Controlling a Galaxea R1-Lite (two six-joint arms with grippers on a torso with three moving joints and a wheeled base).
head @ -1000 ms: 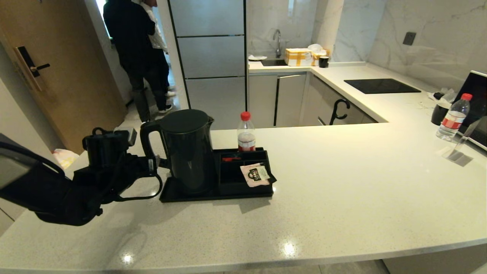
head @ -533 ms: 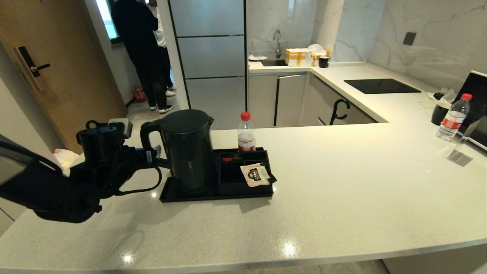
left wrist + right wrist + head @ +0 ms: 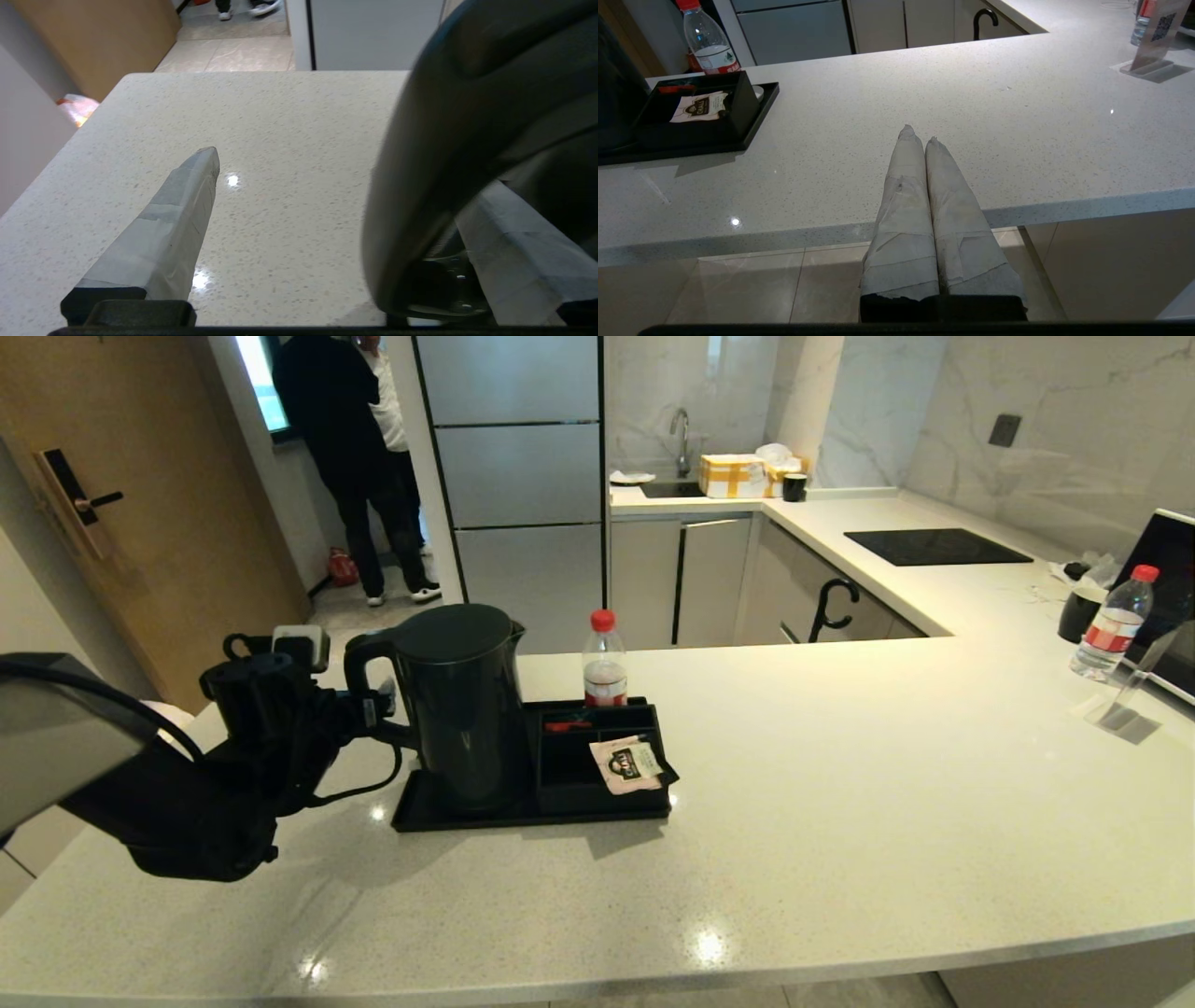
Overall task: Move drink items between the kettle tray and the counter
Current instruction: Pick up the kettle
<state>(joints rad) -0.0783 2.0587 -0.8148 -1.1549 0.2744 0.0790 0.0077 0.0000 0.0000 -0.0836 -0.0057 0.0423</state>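
The black kettle (image 3: 462, 700) needs to move off its tray onto the counter, so my left gripper should grab it by its loop handle next.
The tall black kettle (image 3: 462, 700) stands on the left part of the black kettle tray (image 3: 532, 814), its loop handle (image 3: 358, 677) turned to the left. The whitish-pink sachet (image 3: 630, 763) leans on the tray's front right compartment wall. My left gripper (image 3: 378, 703) is open at the handle. In the left wrist view the handle (image 3: 434, 158) is between the fingers (image 3: 180, 219), close to the right one and partly hiding it, with a wide gap to the left one. My right gripper (image 3: 917, 133) is shut and empty, hanging just in front of the counter (image 3: 840, 803); the head view does not show it.
A red-capped bottle (image 3: 604, 658) stands right behind the tray, and a small red item (image 3: 567, 725) lies in a back compartment. At the far right are another bottle (image 3: 1111, 621), a black cup (image 3: 1081, 613) and a clear stand (image 3: 1125, 700). The black hob (image 3: 934, 547) is farther back.
My left gripper has risen and moved in towards the kettle's handle. The kettle, tray and sachet have not moved. The person in the background has shifted.
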